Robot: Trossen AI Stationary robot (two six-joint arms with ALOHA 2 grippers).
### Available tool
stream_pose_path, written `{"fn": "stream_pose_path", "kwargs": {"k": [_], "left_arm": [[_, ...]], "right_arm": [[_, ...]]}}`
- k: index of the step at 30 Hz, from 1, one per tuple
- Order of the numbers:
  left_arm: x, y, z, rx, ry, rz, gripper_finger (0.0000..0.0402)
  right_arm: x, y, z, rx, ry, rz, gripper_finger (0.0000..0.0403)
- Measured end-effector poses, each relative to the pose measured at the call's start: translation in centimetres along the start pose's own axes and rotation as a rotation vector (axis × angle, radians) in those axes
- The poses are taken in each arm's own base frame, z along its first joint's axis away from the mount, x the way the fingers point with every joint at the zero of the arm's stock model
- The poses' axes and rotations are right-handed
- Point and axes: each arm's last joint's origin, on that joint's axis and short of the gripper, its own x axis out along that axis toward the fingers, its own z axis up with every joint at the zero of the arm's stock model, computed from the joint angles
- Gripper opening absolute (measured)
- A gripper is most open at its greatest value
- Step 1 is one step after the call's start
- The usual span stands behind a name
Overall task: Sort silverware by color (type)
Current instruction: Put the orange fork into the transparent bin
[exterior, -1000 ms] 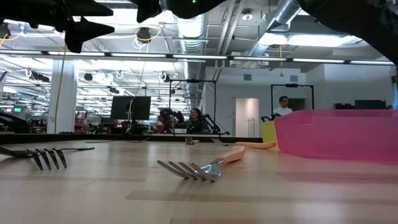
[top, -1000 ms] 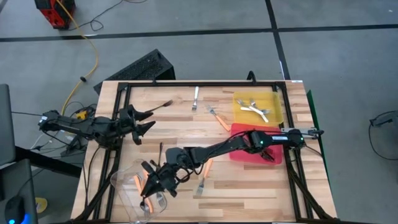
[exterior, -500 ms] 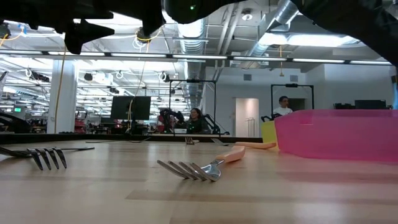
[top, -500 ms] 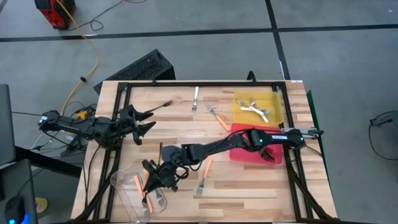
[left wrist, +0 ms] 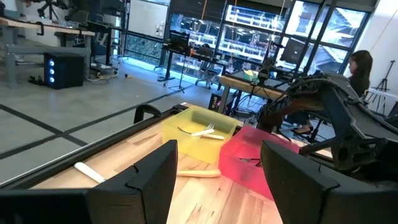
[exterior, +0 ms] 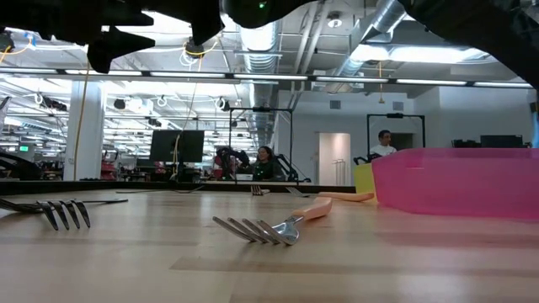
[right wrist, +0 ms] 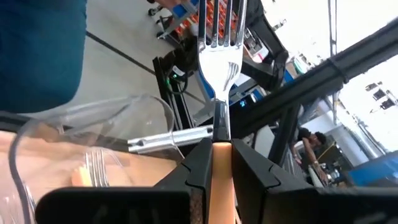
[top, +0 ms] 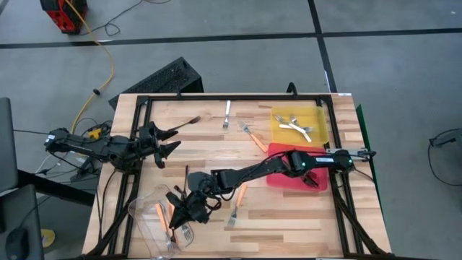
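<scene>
My right gripper should lower the orange-handled fork (right wrist: 221, 124) about 6 cm toward the clear tub before it opens: the fork hangs above and beside the tub's rim.
My right gripper (top: 180, 213) reaches across the table to the clear tub (top: 153, 225) at the near left and is shut on an orange-handled fork (right wrist: 219, 56). Its metal tines point ahead, over the tub's rim (right wrist: 93, 112). Orange-handled forks (right wrist: 93, 169) lie inside the tub. My left gripper (top: 172, 141) waits open and level at the table's left side. On the wood lie a black fork (top: 189, 121), a white fork (top: 227, 113) and orange-handled forks (top: 253, 136) (top: 241, 193). White forks (top: 297, 127) lie in the yellow tray (top: 317, 115). My right gripper pinches the fork's orange handle (right wrist: 221, 163) between its two fingers, just behind the metal neck. The fork lies along the fingers and sticks out ahead of them, tines foremost. It is lifted clear, above the tub.
A red tray (top: 278, 177) lies at the right under my right arm, next to the yellow tray. Another fork (top: 234, 214) lies near the front edge. A black frame (top: 231, 97) runs round the table. People (exterior: 265, 162) stand in the room far behind.
My right gripper has rolled about the line it points along while staying over the tub. The orange-handled fork has turned with it. My left arm has kept still.
</scene>
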Motion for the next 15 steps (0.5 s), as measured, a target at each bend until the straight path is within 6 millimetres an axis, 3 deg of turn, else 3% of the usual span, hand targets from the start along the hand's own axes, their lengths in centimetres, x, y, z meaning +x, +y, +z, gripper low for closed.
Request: {"fn": "stream_pose_path", "kwargs": {"k": [15], "left_arm": [[0.0,0.0,0.0,0.000,0.000,0.000,0.0215]], "right_arm": [[-0.7,-0.1,-1.1,-0.071,0.038,0.024,0.0071]]}}
